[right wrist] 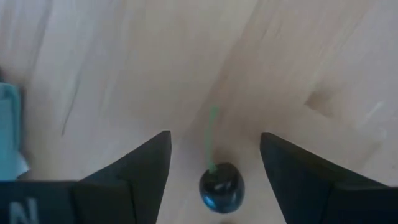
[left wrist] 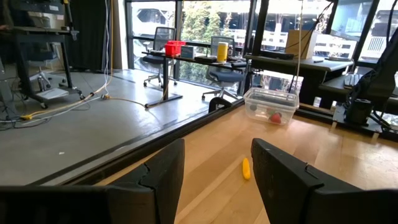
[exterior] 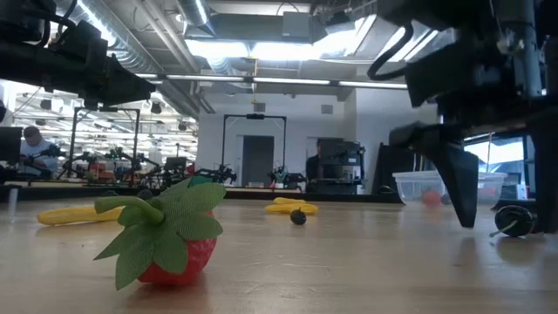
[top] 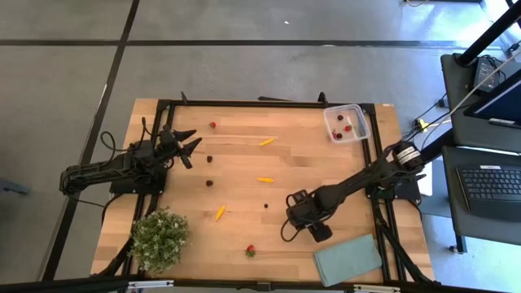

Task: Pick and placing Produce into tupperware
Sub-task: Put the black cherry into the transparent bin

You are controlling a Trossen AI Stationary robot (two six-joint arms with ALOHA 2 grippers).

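Note:
Both fingers reach down near the tabletop on either side of the dark cherry's round body (right wrist: 221,188), so it is time for my right gripper to close on it.
The tupperware (top: 346,122), clear with a few red pieces inside, stands at the table's far right. Produce is scattered over the wood: dark berries (top: 209,159), yellow slivers (top: 265,179), and a strawberry (exterior: 174,249) near the front edge. My right gripper (right wrist: 214,135) points down, open, right of the table's centre (top: 291,224). A dark cherry (right wrist: 221,185) with a green stem lies on the table between its fingers, untouched. My left gripper (top: 189,145) waits open and level at the table's left, holding nothing.
A bushy green plant (top: 159,238) stands at the near left corner. A flat grey-green rectangle (top: 348,259) lies at the near right, close to my right gripper. A black frame (top: 269,102) runs along the table's far edge.

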